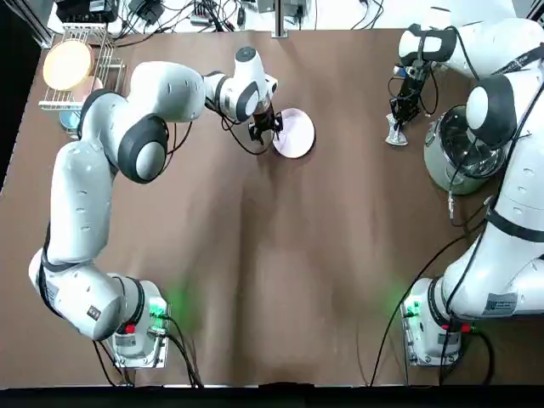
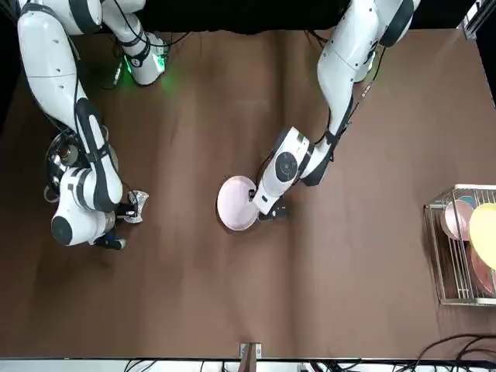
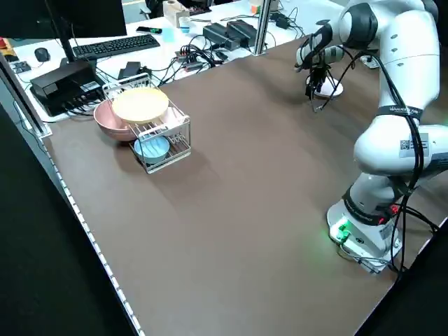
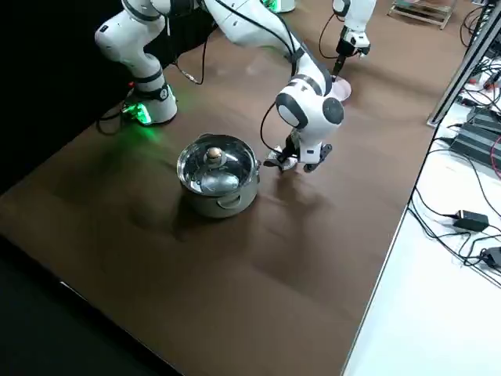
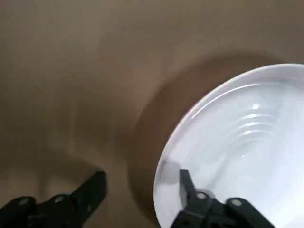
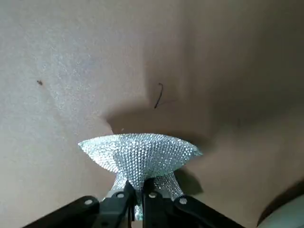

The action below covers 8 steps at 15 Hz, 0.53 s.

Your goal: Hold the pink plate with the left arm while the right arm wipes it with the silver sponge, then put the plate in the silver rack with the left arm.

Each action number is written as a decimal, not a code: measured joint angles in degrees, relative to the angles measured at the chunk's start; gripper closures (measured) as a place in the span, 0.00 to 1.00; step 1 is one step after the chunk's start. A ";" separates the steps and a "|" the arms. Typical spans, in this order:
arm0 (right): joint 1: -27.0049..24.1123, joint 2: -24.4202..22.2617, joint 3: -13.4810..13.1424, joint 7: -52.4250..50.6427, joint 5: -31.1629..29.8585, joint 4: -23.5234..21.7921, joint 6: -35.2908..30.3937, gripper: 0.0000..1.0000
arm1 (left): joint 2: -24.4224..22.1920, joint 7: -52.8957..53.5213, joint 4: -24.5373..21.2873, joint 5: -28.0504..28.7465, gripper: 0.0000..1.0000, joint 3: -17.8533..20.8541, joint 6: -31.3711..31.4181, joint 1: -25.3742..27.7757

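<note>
I should next use my left gripper to pinch the pink plate by its raised rim [image 2: 255, 201], because the broad side of the plate is wider than my open fingers.
The pink plate [image 1: 296, 133] lies on the brown table, far middle, pale and glossy in the left wrist view [image 5: 247, 142]. My left gripper [image 1: 266, 127] is low at the plate's left rim and open [image 5: 140, 176]. One finger is over the plate's inside and the other is outside the rim. The silver sponge [image 6: 138, 153] is a crinkled pad pinched at its middle. My right gripper [image 6: 137, 195] is shut on it, just above the table at the far right [image 1: 399, 119]. The silver rack [image 1: 100, 64] stands at the far left corner.
The rack holds a yellow-cream plate [image 1: 68, 64], a pink bowl [image 3: 112, 120] and a blue dish [image 3: 152, 148]. A shiny steel pot [image 1: 463, 151] stands right of the sponge, close to the right arm. Cables and a keyboard lie beyond the table's far edge.
</note>
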 joint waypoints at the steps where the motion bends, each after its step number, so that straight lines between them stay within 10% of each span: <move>1: 0.02 0.00 0.02 0.02 0.00 0.02 0.00 0.93 | 0.00 -0.12 0.01 0.00 0.34 0.03 0.00 0.00; 8: 4.71 -0.22 0.79 5.94 2.52 7.50 -6.23 0.93 | -0.02 -1.40 0.41 0.00 0.58 0.00 0.09 -0.06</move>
